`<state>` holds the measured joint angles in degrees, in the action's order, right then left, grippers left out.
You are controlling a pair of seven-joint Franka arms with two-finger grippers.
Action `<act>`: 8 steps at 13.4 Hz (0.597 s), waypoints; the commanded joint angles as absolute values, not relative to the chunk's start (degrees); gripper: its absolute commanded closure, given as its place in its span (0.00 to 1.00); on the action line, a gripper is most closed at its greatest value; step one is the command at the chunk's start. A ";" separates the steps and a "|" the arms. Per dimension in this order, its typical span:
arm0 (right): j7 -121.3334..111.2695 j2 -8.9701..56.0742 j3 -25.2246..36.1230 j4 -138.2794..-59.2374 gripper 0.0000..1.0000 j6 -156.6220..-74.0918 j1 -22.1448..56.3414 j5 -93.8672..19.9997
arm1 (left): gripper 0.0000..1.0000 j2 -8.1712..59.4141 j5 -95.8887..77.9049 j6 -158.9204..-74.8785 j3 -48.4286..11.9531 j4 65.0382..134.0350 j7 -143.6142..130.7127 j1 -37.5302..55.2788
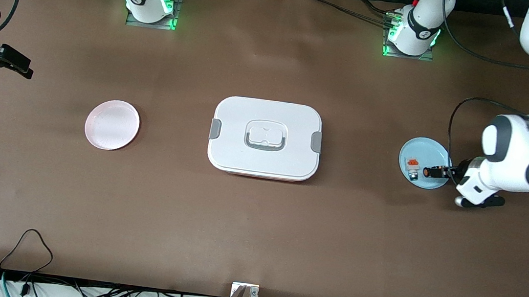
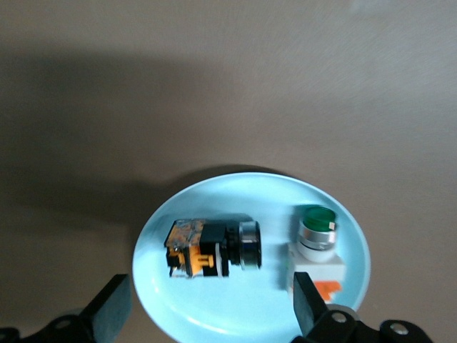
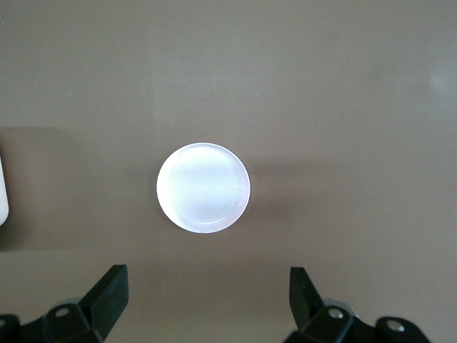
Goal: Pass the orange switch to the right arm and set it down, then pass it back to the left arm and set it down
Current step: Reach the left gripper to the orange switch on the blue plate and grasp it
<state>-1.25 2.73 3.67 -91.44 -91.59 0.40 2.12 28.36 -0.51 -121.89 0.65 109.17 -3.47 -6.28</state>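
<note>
The orange switch (image 2: 208,248) lies beyond my fingers on the blue plate (image 2: 221,304) in the left wrist view, so my left gripper needs to move down about 4 cm before closing on it.
The orange switch (image 1: 412,166) lies on its side on a light blue plate (image 1: 424,148) at the left arm's end of the table. It also shows in the left wrist view (image 2: 214,249), with an orange and black body and a silver ring. My left gripper (image 1: 456,172) (image 2: 208,311) is open and low at the plate's edge, with the switch just ahead of its fingertips and untouched. The white box (image 1: 265,139) with grey latches stands at the table's middle. My right gripper (image 1: 10,62) (image 3: 206,296) is open and empty, held high at the right arm's end.
A small white-and-grey block (image 1: 411,165) with a green button (image 2: 318,227) sits beside the switch on the blue plate. A pink plate (image 1: 112,124) (image 3: 203,187) lies between the box and the right arm's end. The box's edge (image 3: 2,189) shows in the right wrist view.
</note>
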 commanded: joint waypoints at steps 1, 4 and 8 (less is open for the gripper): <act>-1.14 3.08 3.52 -90.70 0.00 -90.53 0.35 1.32 | 0.00 29.97 0.44 -123.66 0.35 109.16 -4.31 -7.47; -1.23 3.08 3.52 -90.70 0.00 -90.53 0.35 1.32 | 0.00 31.72 0.00 -124.89 0.35 108.99 -4.48 -7.38; -1.23 3.08 3.52 -90.79 0.00 -90.53 0.35 1.32 | 0.00 31.82 -0.18 -124.89 -0.09 108.81 -6.14 -7.21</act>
